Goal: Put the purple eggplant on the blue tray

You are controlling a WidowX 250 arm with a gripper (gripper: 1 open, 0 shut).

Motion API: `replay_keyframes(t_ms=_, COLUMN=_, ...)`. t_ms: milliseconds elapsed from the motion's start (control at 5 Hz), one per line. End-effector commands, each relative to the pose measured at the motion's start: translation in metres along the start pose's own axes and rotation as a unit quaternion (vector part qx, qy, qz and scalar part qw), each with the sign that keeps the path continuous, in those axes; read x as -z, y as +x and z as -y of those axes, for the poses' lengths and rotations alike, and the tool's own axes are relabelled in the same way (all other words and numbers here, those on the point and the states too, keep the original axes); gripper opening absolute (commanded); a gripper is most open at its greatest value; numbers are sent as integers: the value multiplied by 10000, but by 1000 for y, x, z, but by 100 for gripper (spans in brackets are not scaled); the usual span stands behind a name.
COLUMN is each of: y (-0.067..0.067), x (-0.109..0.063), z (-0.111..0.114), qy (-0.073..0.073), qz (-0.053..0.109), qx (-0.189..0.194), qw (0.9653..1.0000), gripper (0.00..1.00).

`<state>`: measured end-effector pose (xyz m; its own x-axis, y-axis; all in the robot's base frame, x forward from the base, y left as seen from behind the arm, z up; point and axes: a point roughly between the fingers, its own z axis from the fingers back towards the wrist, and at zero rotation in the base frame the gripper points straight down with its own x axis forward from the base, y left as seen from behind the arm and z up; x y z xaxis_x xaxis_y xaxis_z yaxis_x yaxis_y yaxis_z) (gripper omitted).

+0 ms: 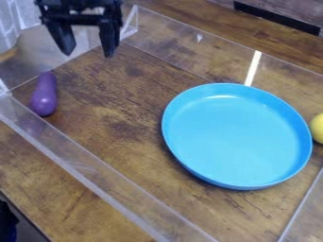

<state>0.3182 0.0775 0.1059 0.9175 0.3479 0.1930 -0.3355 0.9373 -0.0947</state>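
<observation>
The gripper grabs the purple eggplant by its slimmer end (47,81) next, to set the eggplant on the blue tray (236,134).
The purple eggplant (44,94) lies on the wooden table near the left edge, free of any grip. My gripper (83,41) hangs above and to the right of it, at the top left of the view, open with its two dark fingers spread wide and nothing between them. The blue tray (236,134), a large round light-blue plate with a raised rim, sits on the right half of the table and holds nothing.
A yellow round fruit (316,128) peeks in at the right edge beside the tray. A clear low plastic wall (89,170) runs along the table's left and front sides. Pale wire-like objects (127,21) stand at the back left.
</observation>
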Motion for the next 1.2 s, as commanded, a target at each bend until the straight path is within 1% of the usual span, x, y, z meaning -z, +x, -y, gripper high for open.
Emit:
replay_keyframes(t_ms=0, y=0, x=-5, z=-21, qy=193, qz=257, qx=-456, qw=9984, gripper=100)
replay_keyframes(t_ms=200, y=-5, x=-2, z=-46, qy=405, qz=343, qx=-868, qw=9948, gripper=100)
replay_keyframes(t_ms=400, y=-7, x=3, z=-69, qy=586, qz=411, qx=-1272, qw=9893, gripper=100)
replay_keyframes(t_ms=600, y=-6, x=17, z=-77, qy=691, qz=425, qx=-1532, qw=9849, gripper=100)
replay_keyframes(t_ms=800, y=-7, x=33, z=-77, qy=765, qz=419, qx=-1769, qw=9803, gripper=100)
replay_keyframes(t_ms=1000, y=-8, x=44, z=-81, qy=797, qz=412, qx=-1799, qw=9796, gripper=100)
